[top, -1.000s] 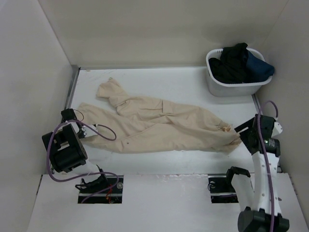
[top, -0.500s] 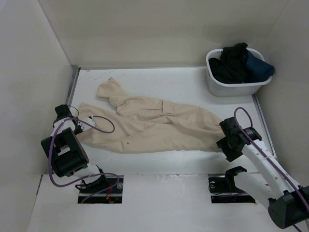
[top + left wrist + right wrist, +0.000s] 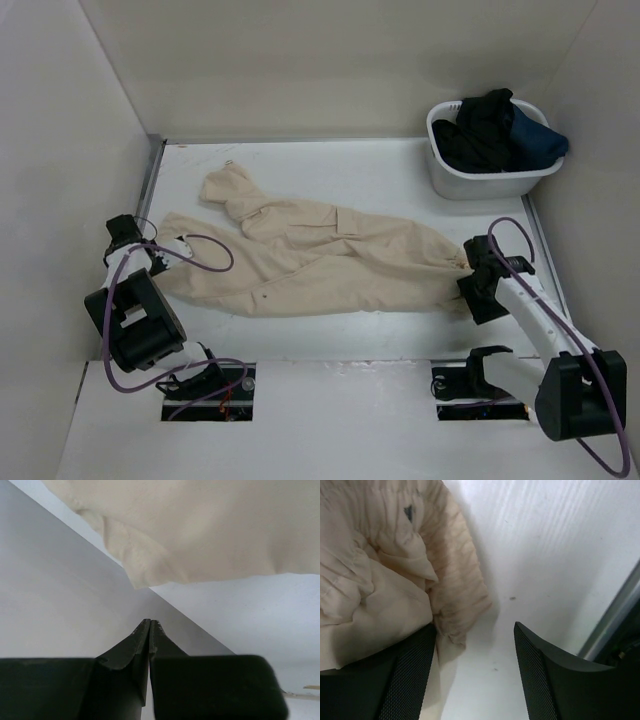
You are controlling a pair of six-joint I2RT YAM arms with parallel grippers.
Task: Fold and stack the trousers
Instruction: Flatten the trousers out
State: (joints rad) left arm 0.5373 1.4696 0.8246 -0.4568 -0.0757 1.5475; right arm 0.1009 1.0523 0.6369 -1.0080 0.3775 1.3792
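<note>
My right gripper grabs the trousers' gathered waistband at its near corner (image 3: pixel 461 302) (image 3: pixel 457 624) next. That leaves the leg hem free for straightening before the fold.
The beige trousers (image 3: pixel 330 260) lie spread flat across the table, legs to the left and waist to the right. My left gripper (image 3: pixel 174 247) is at the end of the near leg; in the left wrist view it (image 3: pixel 150 623) is shut and empty, just short of the leg hem (image 3: pixel 165 555). My right gripper (image 3: pixel 468 270) is at the waist end. In the right wrist view it (image 3: pixel 475 635) is open, with the gathered waistband (image 3: pixel 455 600) and its small dark tag (image 3: pixel 409 512) against the left finger (image 3: pixel 410 675). The right finger (image 3: pixel 555 675) is over bare table.
A white basket (image 3: pixel 450 180) with black and dark-blue garments (image 3: pixel 495 130) stands at the back right corner. Walls close the table on the left, back and right. A metal strip (image 3: pixel 615 615) runs along the right edge near my right gripper.
My right arm has swung in from the right edge and lowered its open gripper to the waistband. My left gripper has shifted slightly back and left at the leg end.
</note>
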